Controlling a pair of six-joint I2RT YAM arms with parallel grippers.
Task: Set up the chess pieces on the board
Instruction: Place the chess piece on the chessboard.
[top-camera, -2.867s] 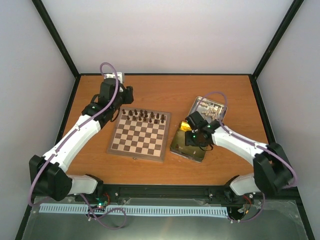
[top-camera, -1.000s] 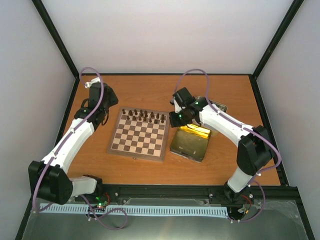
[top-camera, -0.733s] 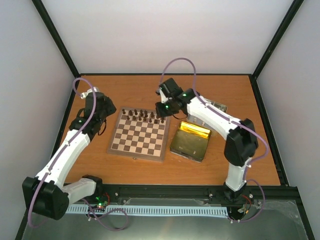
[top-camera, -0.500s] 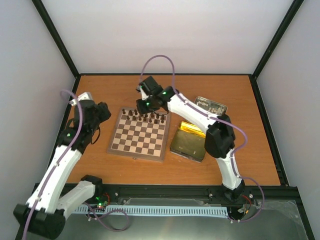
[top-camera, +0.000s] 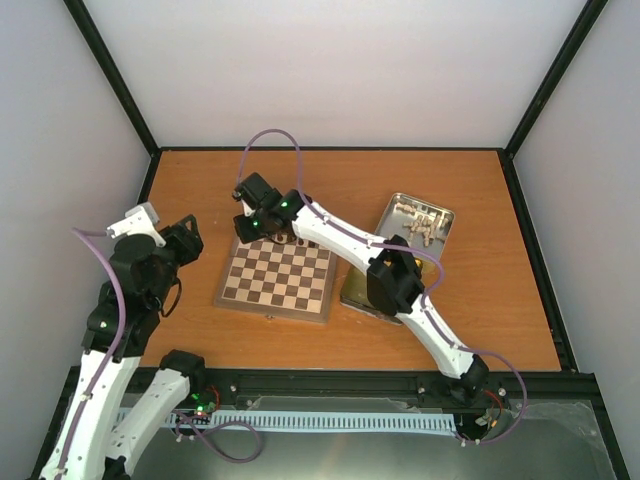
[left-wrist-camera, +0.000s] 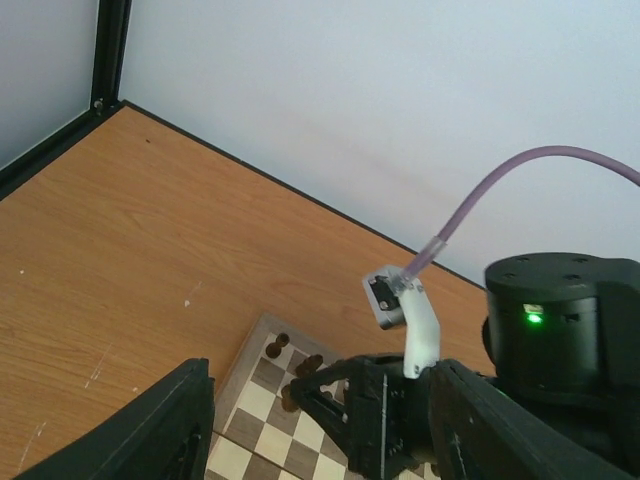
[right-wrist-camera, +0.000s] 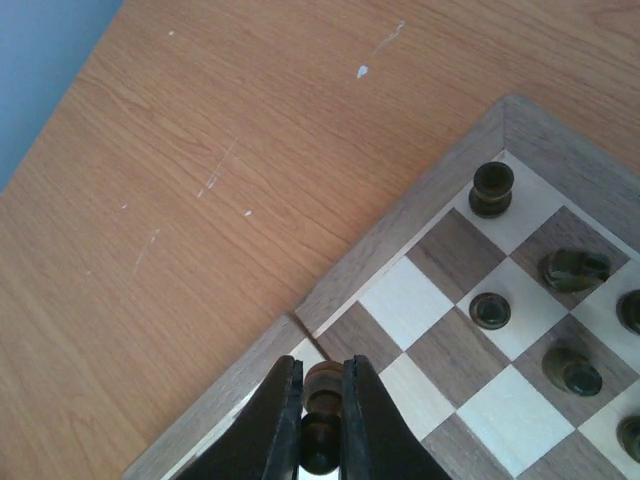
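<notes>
The robot's right gripper should keep holding the dark brown piece until it has moved about 6 cm down and about 5 cm outward to the free dark square beside the corner piece, because the dark brown piece is still above the board (top-camera: 278, 278).
The board (top-camera: 278, 278) lies mid-table, with dark brown chess pieces (top-camera: 305, 238) along its far rows, partly under my right arm. My right gripper (top-camera: 250, 228) hangs over the board's far left corner, shut on a dark brown piece (right-wrist-camera: 322, 380) that stands upright between its fingertips (right-wrist-camera: 290, 385), just above a square at the board's edge (right-wrist-camera: 400, 240). Other dark pieces (right-wrist-camera: 492, 188) stand close by. My left gripper (top-camera: 186, 238) is off the board's left side, open and empty. In the left wrist view its fingers (left-wrist-camera: 165, 430) frame the right gripper (left-wrist-camera: 350, 420).
An open metal tin (top-camera: 432, 236) holding cream pieces sits at the back right. Its gold-lined lid (top-camera: 358, 292) lies just right of the board, partly under the right arm. Black frame posts and pale walls enclose the table.
My right arm has swung left from the tin along the board's far edge to its far left corner, carrying the piece. The left arm has drawn back toward the near left.
</notes>
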